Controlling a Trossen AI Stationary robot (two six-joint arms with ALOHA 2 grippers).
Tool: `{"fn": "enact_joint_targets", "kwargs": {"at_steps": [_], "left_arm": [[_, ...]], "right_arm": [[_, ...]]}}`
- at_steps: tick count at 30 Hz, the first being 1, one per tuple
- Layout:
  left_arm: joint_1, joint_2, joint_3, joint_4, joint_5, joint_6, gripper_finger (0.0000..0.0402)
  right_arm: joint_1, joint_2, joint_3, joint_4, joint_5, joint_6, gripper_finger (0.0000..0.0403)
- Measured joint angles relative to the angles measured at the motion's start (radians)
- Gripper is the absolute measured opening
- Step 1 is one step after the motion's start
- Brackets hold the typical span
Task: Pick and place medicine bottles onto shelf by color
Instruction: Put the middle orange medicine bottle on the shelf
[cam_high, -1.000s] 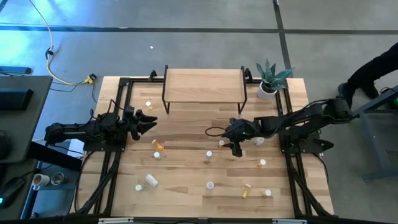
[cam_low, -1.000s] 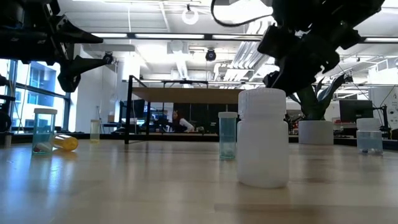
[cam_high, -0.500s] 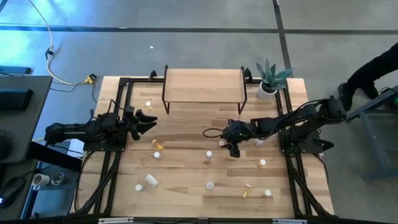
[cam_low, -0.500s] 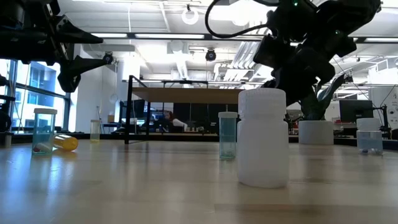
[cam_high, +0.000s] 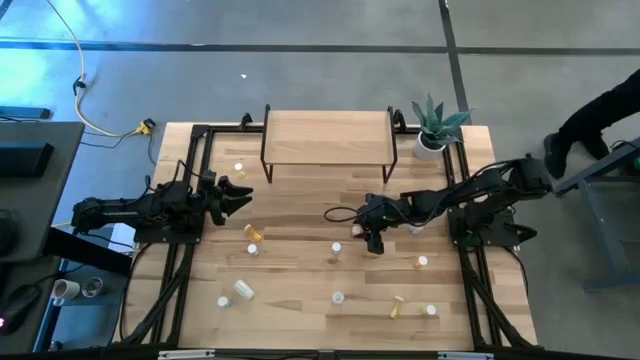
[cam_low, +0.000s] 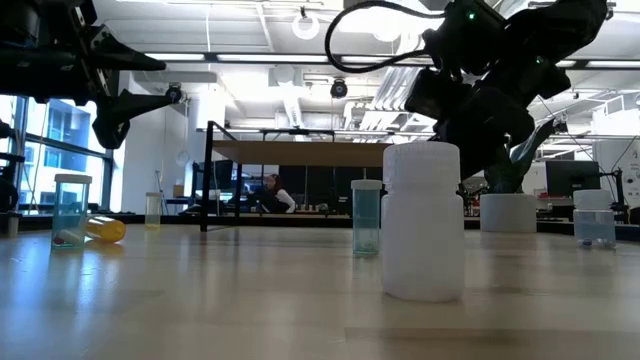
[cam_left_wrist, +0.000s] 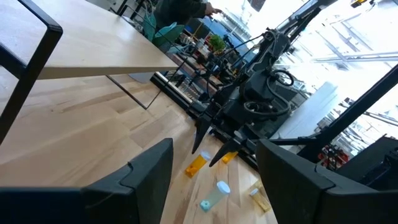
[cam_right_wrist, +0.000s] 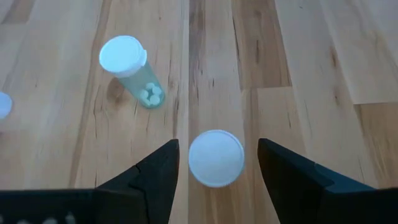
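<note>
The white cap is between both fingers in the right wrist view, so my right gripper should close next. Closing now would hold the white-capped bottle (cam_right_wrist: 216, 163).
Small pill bottles stand or lie scattered on the wooden table (cam_high: 300, 320). The light-wood shelf (cam_high: 327, 138) stands on black legs at the far middle, nothing on it. My right gripper (cam_right_wrist: 217, 146) is open at mid-table (cam_high: 373, 238), pointing down. Its fingers stand on either side of an upright white-capped bottle (cam_right_wrist: 216, 163) without touching it. A pale green bottle with a white cap (cam_right_wrist: 127, 62) stands just beyond. My left gripper (cam_high: 238, 195) is open and empty above the table's left side, pointing toward the right arm.
A potted green plant (cam_high: 435, 125) stands at the far right corner beside the shelf. An orange bottle (cam_high: 254, 232) lies near my left gripper. A yellow one (cam_high: 397, 306) and white ones (cam_high: 338, 297) sit toward the near edge. A person (cam_high: 600, 110) is beyond the table's right side.
My right gripper has moved a little toward the table's left edge and come lower over the white-capped bottle, staying open. My left arm has kept still.
</note>
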Motion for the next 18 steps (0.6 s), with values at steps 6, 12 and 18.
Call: {"fn": "enact_joint_targets", "kwargs": {"at_steps": [6, 12, 18], "left_arm": [[0.0, 0.0, 0.0, -0.001, 0.0, 0.0, 0.022], [0.0, 0.0, 0.0, 0.0, 0.0, 0.001, 0.022], [0.0, 0.0, 0.0, -0.001, 0.0, 0.036, 0.022]], "right_arm": [[0.0, 0.0, 0.0, 0.0, 0.0, 0.001, 0.0195], [0.0, -0.001, 0.0, 0.0, 0.0, 0.001, 0.0146], [0.0, -0.002, 0.0, 0.001, 0.0, 0.0, 0.0114]]}}
